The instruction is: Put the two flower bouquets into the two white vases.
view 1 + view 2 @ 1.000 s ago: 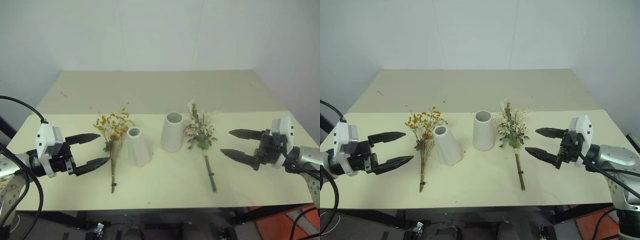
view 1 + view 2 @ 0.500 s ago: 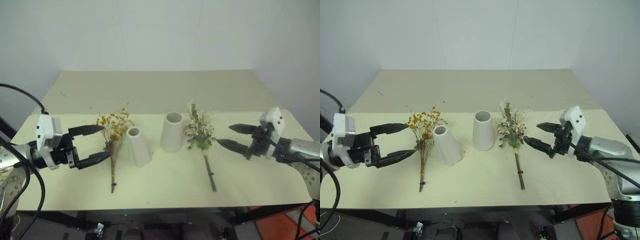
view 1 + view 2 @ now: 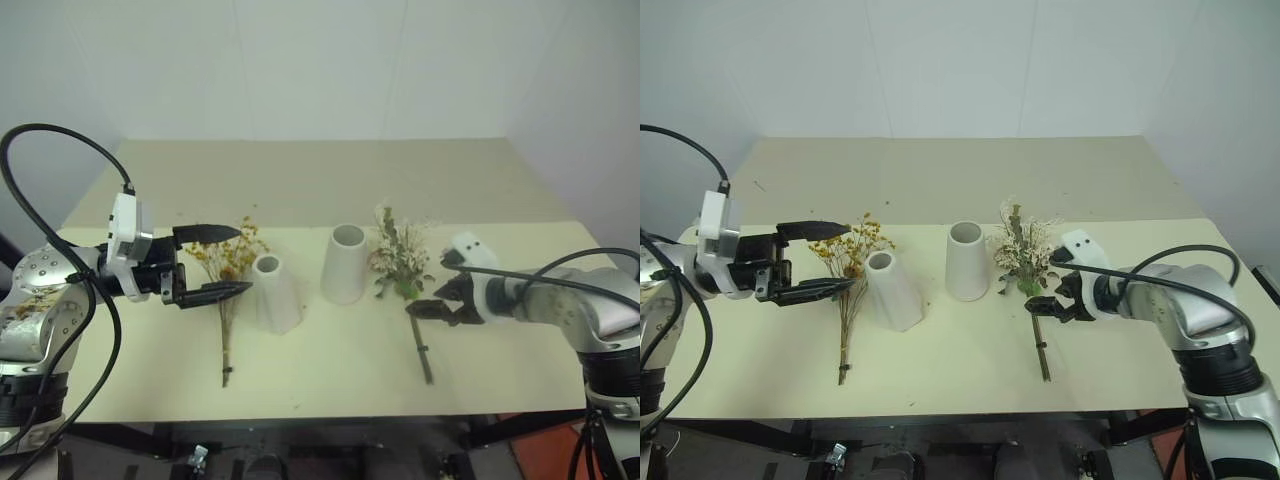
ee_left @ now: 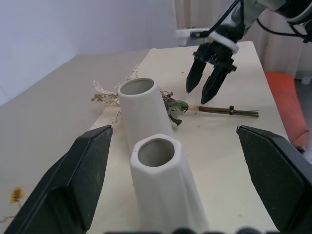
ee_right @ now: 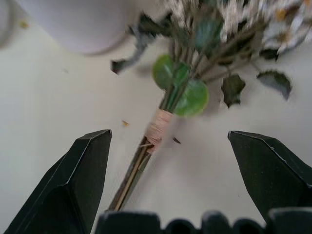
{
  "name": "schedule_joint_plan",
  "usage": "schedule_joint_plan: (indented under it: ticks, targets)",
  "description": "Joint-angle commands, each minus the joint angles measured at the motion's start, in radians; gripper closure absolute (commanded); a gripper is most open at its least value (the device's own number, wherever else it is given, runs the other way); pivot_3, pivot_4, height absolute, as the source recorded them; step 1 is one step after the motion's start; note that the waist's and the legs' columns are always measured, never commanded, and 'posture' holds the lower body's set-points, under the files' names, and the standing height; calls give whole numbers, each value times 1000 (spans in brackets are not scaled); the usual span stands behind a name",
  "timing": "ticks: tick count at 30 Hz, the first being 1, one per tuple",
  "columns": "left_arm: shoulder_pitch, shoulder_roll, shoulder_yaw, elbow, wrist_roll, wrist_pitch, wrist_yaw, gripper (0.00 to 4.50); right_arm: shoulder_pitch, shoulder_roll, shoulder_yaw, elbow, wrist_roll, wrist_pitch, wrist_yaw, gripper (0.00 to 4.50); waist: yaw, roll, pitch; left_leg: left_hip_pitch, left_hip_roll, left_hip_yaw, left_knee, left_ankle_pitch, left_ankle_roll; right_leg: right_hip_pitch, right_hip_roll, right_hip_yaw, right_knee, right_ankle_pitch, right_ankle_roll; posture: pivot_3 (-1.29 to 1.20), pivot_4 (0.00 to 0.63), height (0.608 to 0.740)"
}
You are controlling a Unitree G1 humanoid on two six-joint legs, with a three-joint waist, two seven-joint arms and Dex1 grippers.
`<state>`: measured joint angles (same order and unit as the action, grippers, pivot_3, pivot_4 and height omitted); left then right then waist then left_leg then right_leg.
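Observation:
My fingers are still above the wrapped stem (image 5: pixel 158 124) and not yet down around it, so closing now would miss. My right gripper should move about 3 cm across and about 2 cm down first, then close.
The yellow-orange bouquet (image 3: pixel 227 258) lies flat on the table, left of the narrow-necked white vase (image 3: pixel 276 294). The wide-mouthed white vase (image 3: pixel 345 264) stands upright right of it. The white bouquet (image 3: pixel 400 256) lies beside that vase, its stem (image 3: pixel 421 348) running toward the front edge. My left gripper (image 3: pixel 244 260) is open and points level toward the narrow vase (image 4: pixel 163 187), its tips over the yellow flower heads. My right gripper (image 3: pixel 1040 282) is open and tilts down over the white bouquet's wrapped stem (image 5: pixel 158 124). It holds nothing.
The cream table (image 3: pixel 330 180) reaches back to a white wall. Its front edge runs just past the stem ends. A black cable (image 3: pixel 45 140) loops above my left arm. A red-orange object (image 3: pixel 560 450) sits on the floor at the front right.
My left gripper rose and moved right to the yellow flower heads. My right gripper moved left and tipped downward over the white bouquet's stem. Both stayed open; bouquets and vases did not move.

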<state>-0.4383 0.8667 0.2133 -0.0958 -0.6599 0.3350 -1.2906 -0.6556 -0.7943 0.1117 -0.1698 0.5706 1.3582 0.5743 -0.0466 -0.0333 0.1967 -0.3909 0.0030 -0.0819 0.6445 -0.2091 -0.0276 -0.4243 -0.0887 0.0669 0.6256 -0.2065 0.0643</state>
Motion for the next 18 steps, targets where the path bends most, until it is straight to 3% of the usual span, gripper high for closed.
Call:
schedule_joint_plan:
  ticks: [1, 5, 15, 16, 18]
  targets:
    - [-31, -2, 1, 9, 12, -28, -13, 33, -29, 30, 47, 35, -51, -16, -22, 0, 0, 0, 0, 0, 0, 0, 0, 0, 0, 0, 0, 0, 0, 0, 0, 0, 150, 740]
    - [-39, -5, -1, 20, 19, -32, -21, 0, -60, 97, 79, 99, -83, -45, -17, 539, -3, 0, 0, 1, 0, 0, 0, 0, 0, 1, 0, 0, 0, 0, 0, 0, 150, 740]
    - [-26, -2, 12, 18, 31, -31, -20, 0, -107, 159, 27, 150, -128, -63, -18, 3998, -1, 0, 0, 0, 0, 0, 0, 0, 0, 0, 0, 0, 1, 0, 0, 0, 150, 740]
    - [-25, -1, 12, 18, 32, -32, -20, 0, -112, 161, 5, 157, -129, -59, -26, 4234, 0, 0, 0, 0, 0, 0, 0, 0, 0, 0, 0, 0, 0, 0, 0, 0, 150, 740]
    - [-26, -2, 11, 20, 34, -33, -20, 0, -119, 164, -34, 173, -136, -62, -45, 4242, 0, 0, 0, 0, 0, 0, 0, 0, 0, 0, 0, 0, 0, 0, 0, 0, 150, 740]
